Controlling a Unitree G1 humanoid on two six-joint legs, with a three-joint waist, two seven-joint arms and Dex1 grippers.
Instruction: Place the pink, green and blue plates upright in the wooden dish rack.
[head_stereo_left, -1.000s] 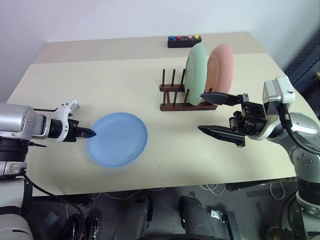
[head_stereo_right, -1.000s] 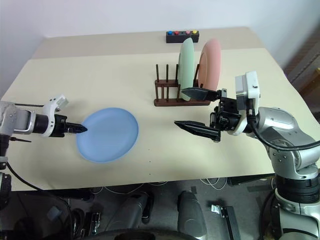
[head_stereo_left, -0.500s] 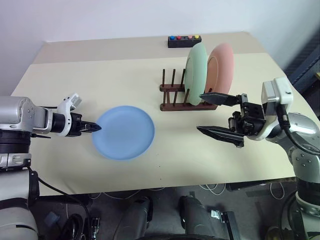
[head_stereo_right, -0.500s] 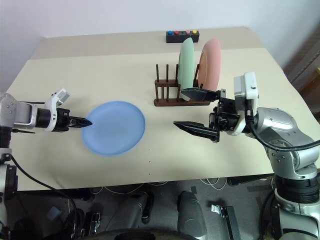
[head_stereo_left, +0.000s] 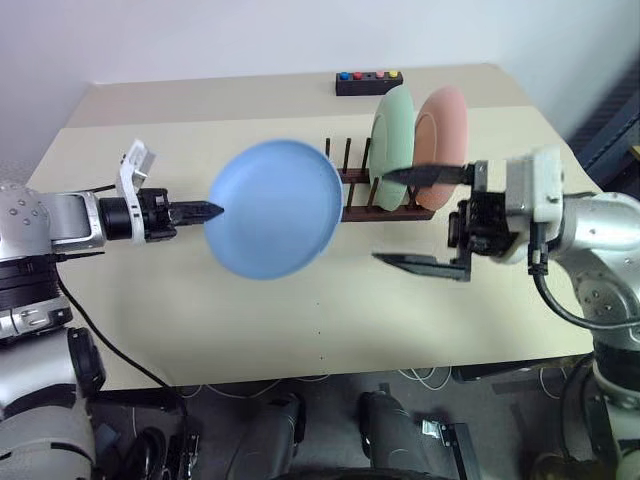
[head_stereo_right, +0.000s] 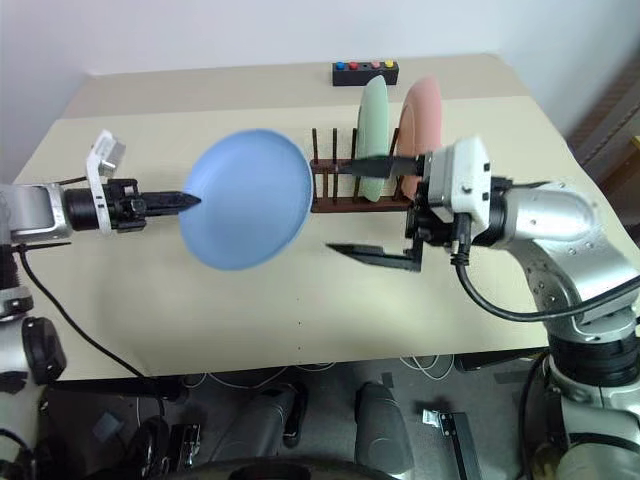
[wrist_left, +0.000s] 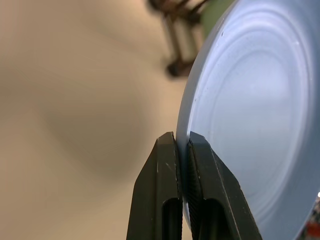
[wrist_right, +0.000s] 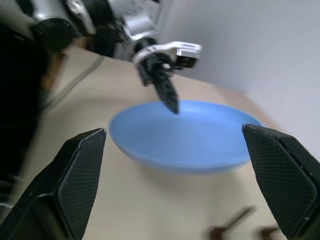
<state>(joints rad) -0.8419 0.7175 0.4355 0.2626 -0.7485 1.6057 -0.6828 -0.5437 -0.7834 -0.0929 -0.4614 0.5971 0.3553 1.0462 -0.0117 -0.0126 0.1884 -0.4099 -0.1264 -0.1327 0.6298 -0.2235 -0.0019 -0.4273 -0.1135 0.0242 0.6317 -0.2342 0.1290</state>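
My right gripper should grab the blue plate by its thin free rim (head_stereo_left: 340, 200) (wrist_right: 192, 168) next, because the plate's broad side is too wide for the fingers.
The light blue plate (head_stereo_left: 275, 208) hangs above the table, tipped only slightly, with my left gripper (head_stereo_left: 214, 211) shut on its left rim. In the left wrist view both fingers (wrist_left: 167, 165) pinch that rim (wrist_left: 186, 120). The wooden dish rack (head_stereo_left: 388, 213) stands behind it, its left end hidden by the blue plate. The green plate (head_stereo_left: 392, 125) and the pink plate (head_stereo_left: 445, 125) stand upright in the rack's right slots. My right gripper (head_stereo_left: 380, 217) is wide open, level, pointing left at the blue plate (wrist_right: 185, 135), holding nothing.
A small black box with coloured buttons (head_stereo_left: 368, 80) sits at the table's far edge behind the rack. The tan tabletop (head_stereo_left: 180, 140) stretches bare to the left and front. The rack's left pegs (head_stereo_right: 334, 150) carry no plate.
My left gripper has lifted the blue plate off the table and carried it up and right toward the rack, keeping it roughly level, only slightly tilted. The right gripper rolled and rose slightly, staying open.
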